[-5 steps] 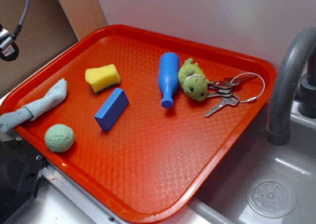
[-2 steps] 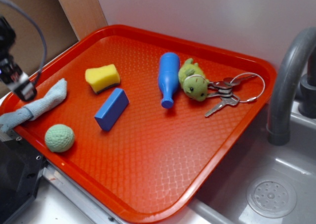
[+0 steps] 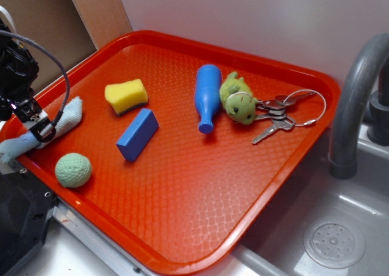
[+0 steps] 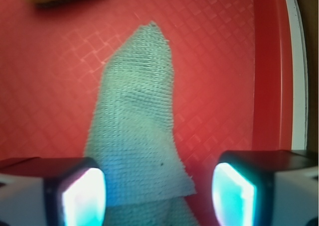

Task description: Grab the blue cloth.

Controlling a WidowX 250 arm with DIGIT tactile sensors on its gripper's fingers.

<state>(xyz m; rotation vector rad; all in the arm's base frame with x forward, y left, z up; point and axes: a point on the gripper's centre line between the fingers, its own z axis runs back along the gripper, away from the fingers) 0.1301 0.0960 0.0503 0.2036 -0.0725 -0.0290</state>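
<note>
The robot's gripper next needs to grab the cloth's middle part (image 4: 142,171), so it can lift the blue cloth (image 4: 134,136) off the red tray.
The blue cloth (image 3: 68,116) is a pale blue-grey terry strip lying at the left edge of the red tray (image 3: 200,191), one end hanging over the rim. In the wrist view the blue cloth (image 4: 134,136) runs up from between the jaws. My gripper (image 3: 37,129) is low over the cloth's middle and hides part of it. In the wrist view my gripper (image 4: 157,193) is open, its two fingertips (image 4: 82,198) standing on either side of the cloth, apart from it.
On the tray lie a pale-green knitted ball (image 3: 73,169), a deep-blue block (image 3: 137,134), a yellow sponge (image 3: 126,95), a blue bottle (image 3: 207,96), a green plush toy (image 3: 237,100) and keys (image 3: 281,115). A grey faucet (image 3: 355,106) and sink stand at the right.
My gripper has come in from the upper left and moved down to the cloth. The cloth and the other objects have not moved.
</note>
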